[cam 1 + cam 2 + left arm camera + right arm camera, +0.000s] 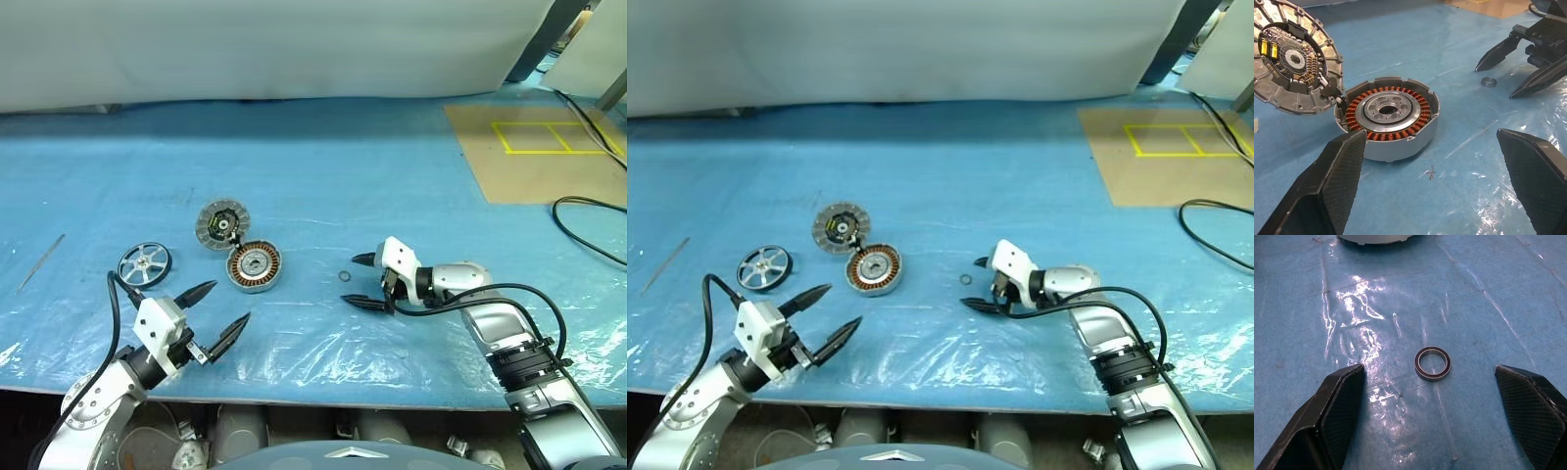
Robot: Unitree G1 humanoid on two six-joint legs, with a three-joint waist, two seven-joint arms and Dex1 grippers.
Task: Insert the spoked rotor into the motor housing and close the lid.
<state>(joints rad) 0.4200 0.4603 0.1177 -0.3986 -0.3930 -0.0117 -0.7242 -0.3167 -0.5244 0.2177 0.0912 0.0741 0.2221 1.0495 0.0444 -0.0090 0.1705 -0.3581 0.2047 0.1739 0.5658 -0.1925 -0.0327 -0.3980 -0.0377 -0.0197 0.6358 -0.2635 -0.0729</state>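
My right gripper should close now on the small dark ring [1433, 364], as the ring is lying on the blue sheet, level with both of my fingers.
The motor housing [255, 266] sits open on the blue sheet, copper windings showing around its hub [1387, 108]. The lid [221, 223] leans against its far edge with the segmented ring facing up [1290, 58]. The spoked rotor [144, 263] lies flat to the left of the housing. My left gripper [217, 313] hovers open, near and left of the housing, holding nothing. To the right of the housing my right gripper [359, 282] is open and empty, its fingers [1334, 411] either side of a small dark ring [1432, 364] lying on the sheet.
A thin metal rod [41, 260] lies at the far left. A brown board [534, 152] with yellow tape lines covers the table's right rear. A black cable [588, 230] runs along the right edge. A white wall backs the table.
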